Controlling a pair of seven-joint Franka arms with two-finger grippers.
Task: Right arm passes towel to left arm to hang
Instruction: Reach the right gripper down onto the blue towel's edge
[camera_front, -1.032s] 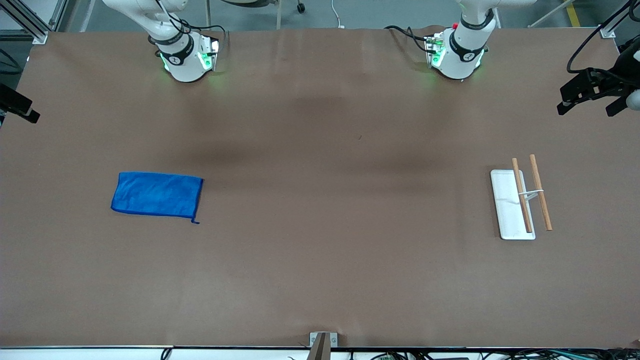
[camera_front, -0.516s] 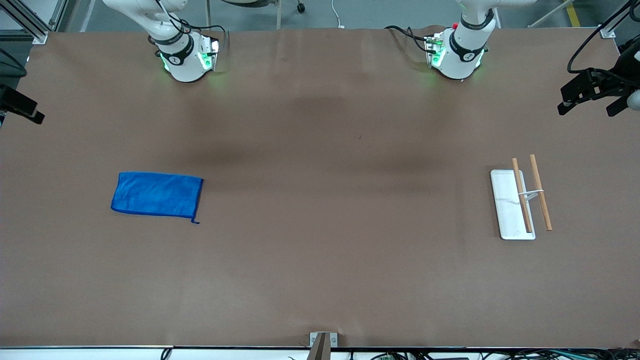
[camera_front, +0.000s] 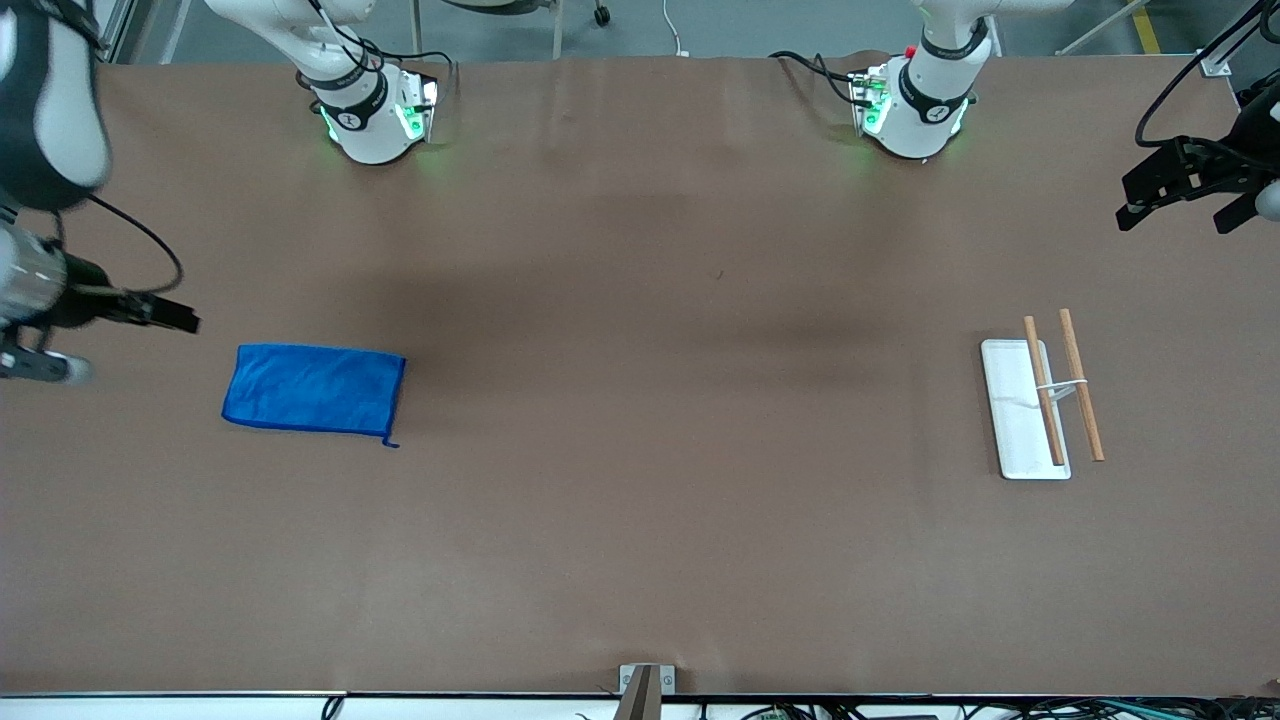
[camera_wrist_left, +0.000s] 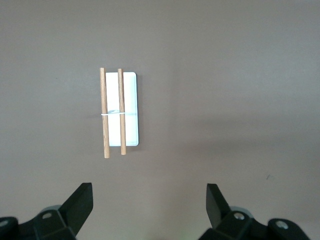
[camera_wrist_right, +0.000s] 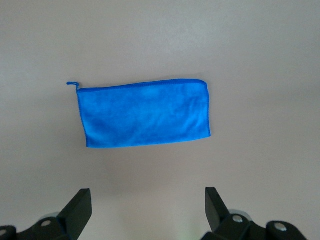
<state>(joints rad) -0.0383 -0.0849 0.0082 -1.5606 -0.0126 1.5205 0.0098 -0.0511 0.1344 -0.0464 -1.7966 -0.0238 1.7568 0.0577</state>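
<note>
The blue towel lies on my right side, far from my left arm that is to hang it, so my right gripper will next grip its edge (camera_front: 320, 348) (camera_wrist_right: 148, 143) opposite the loop.
The blue towel (camera_front: 313, 389) lies flat on the brown table toward the right arm's end, with its small loop at the corner nearer the front camera. The right wrist view shows the towel (camera_wrist_right: 145, 112) whole, below the camera. My right gripper (camera_front: 130, 345) hangs open and empty over the table edge beside the towel, its fingers (camera_wrist_right: 80, 205) spread wide. My left gripper (camera_front: 1175, 215) waits open and empty high at the left arm's end. From there it looks down on the rack (camera_wrist_left: 120, 115).
The rack (camera_front: 1040, 405) is a white base plate carrying two wooden rods joined by a thin white wire. It stands toward the left arm's end. Both arm bases (camera_front: 375, 115) sit along the table edge farthest from the front camera.
The right arm has swung into the front view, bringing its gripper down and in toward the towel. The left arm, towel and rack have not moved.
</note>
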